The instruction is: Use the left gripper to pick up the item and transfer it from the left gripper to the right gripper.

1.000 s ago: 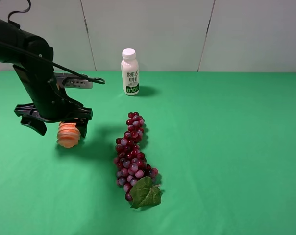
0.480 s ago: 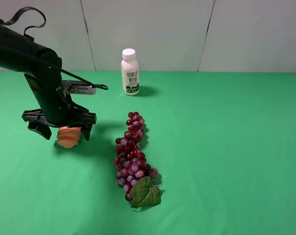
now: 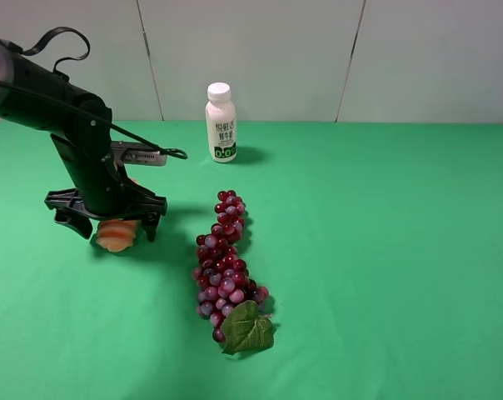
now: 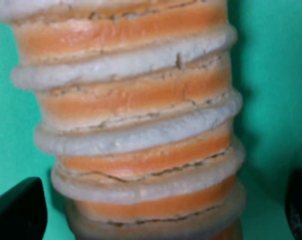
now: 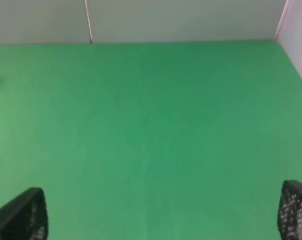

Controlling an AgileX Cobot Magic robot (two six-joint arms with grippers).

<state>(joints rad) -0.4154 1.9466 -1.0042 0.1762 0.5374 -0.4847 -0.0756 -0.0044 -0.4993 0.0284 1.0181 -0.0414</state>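
The loaf's ribbed end (image 3: 117, 237) (image 4: 153, 197) has both fingers reaching down beside it, low near the green cloth. My left gripper should close now, as it would hold the loaf.
The item (image 3: 117, 237), an orange-and-cream ribbed toy bread loaf, lies on the green cloth at the left. My left gripper (image 3: 112, 226) hangs right over it, open, with one black finger on each side of the loaf. In the left wrist view the item (image 4: 136, 115) fills the picture, and the left gripper (image 4: 158, 212) shows only as two dark fingertips at the corners, apart from the loaf. My right gripper (image 5: 158, 215) is open over bare green cloth with nothing between its fingers; the exterior high view does not show it.
A dark red grape bunch (image 3: 225, 258) with a green leaf (image 3: 248, 327) lies just right of the loaf. A white bottle (image 3: 221, 122) stands upright at the back near the wall. Green cloth (image 3: 385, 250) covers the table.
The left arm has come down and shifted slightly right, so its open fingers now straddle the loaf and cover more of it. The loaf, grapes and bottle have not moved.
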